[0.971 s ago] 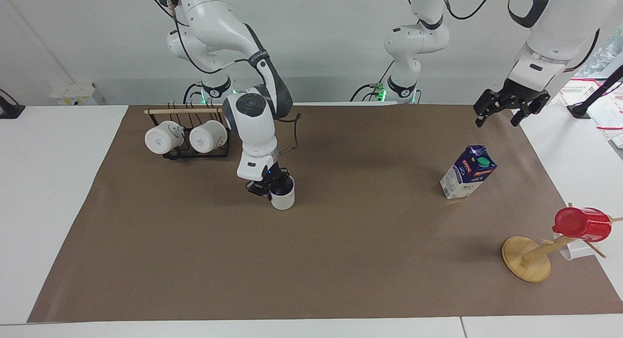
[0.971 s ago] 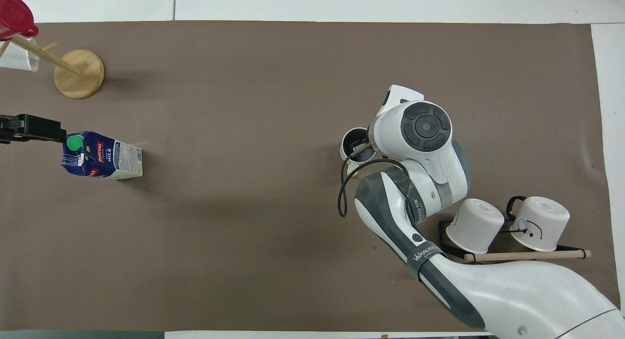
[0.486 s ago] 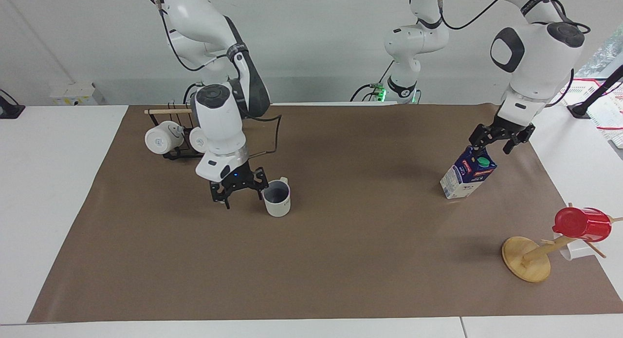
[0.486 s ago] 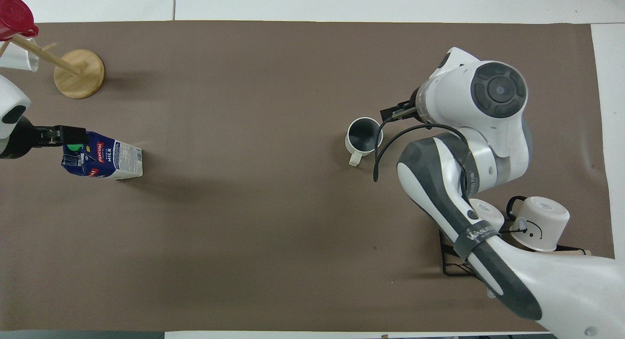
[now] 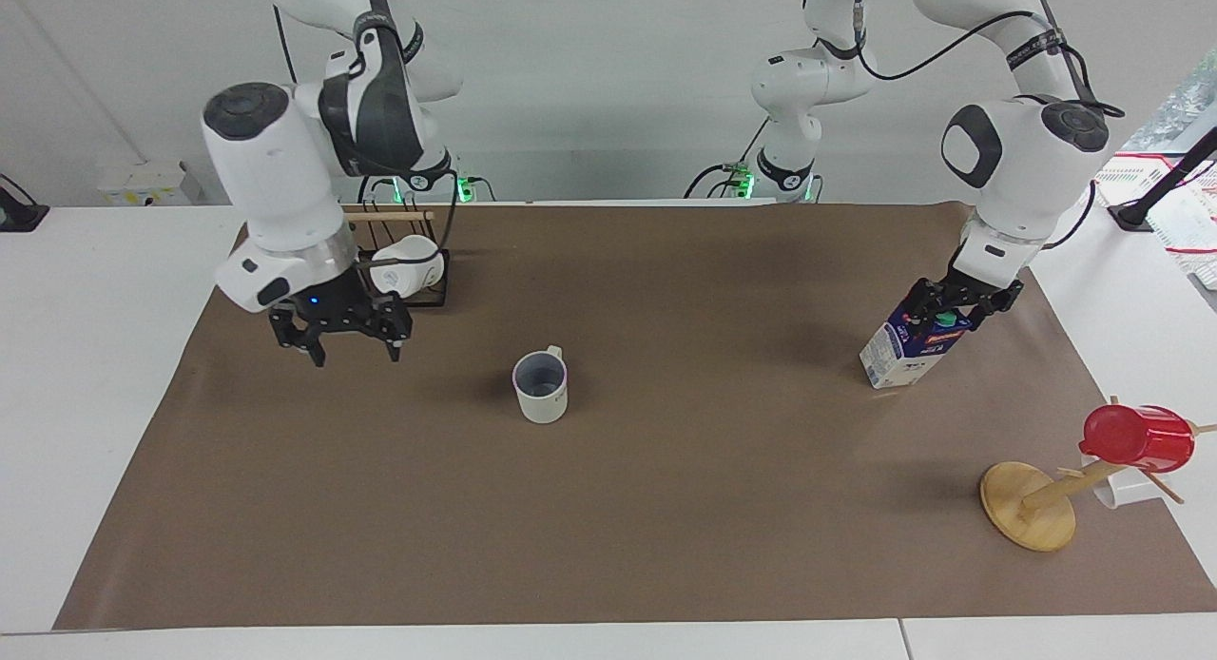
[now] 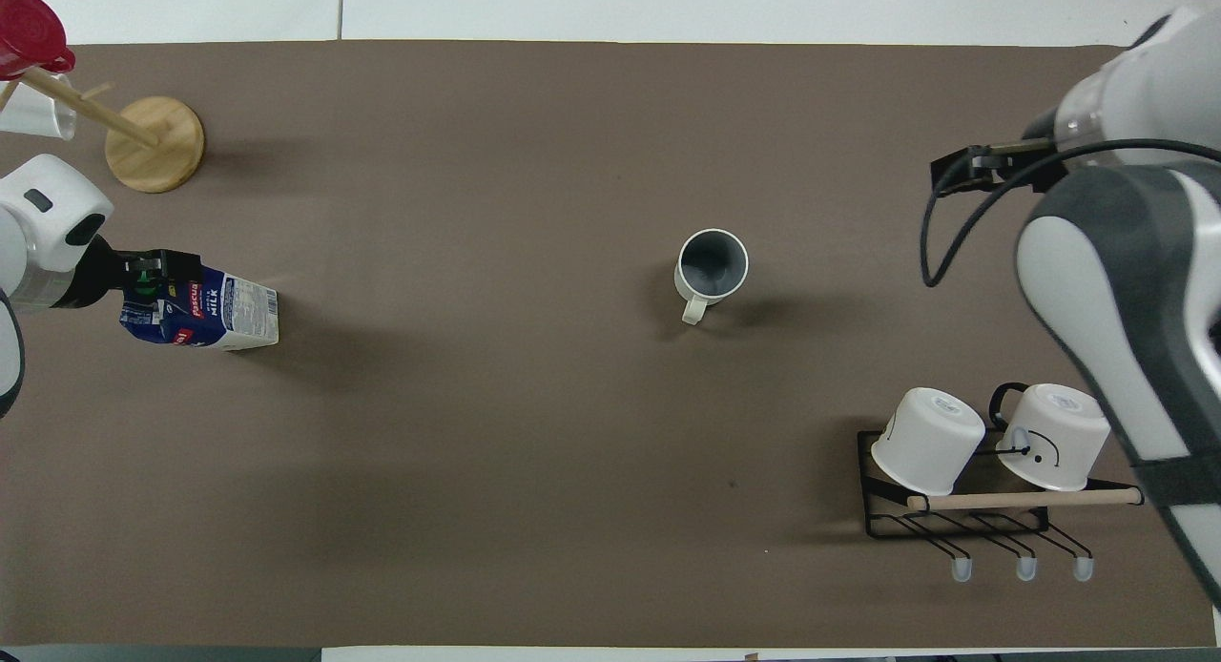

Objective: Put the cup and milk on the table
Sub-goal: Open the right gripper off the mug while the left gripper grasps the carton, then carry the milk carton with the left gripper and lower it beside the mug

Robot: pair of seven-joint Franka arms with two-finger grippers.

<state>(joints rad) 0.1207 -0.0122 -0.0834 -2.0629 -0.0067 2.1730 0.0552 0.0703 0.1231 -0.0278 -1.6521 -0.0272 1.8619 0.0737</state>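
Note:
The milk needs to go on the tabletop beside the cup (image 6: 712, 263), so my left gripper should carry the milk over to the cup and lower it next.
The cup (image 5: 540, 387), a white mug with a grey-blue inside, stands upright on the brown sheet of the table (image 5: 666, 546), free of both grippers; it also shows in the overhead view (image 6: 711, 266). My right gripper (image 5: 338, 335) hangs open and empty over the sheet in front of the mug rack; it shows with much of its arm in the overhead view (image 6: 959, 171). The milk (image 5: 908, 348) stands on the sheet at the left arm's end, also seen in the overhead view (image 6: 215, 314). My left gripper (image 5: 951, 303) is down at the carton's gable top, fingers open on either side of it.
A black wire rack (image 6: 954, 527) with a wooden rod holds two other white mugs (image 6: 927, 440) at the right arm's end. A wooden peg stand (image 5: 1027, 506) carrying a red cup (image 5: 1136, 438) stands farther from the robots than the milk.
My right gripper let go of the cup, rose and drew away toward the rack. My left gripper came down from beside the carton onto its top.

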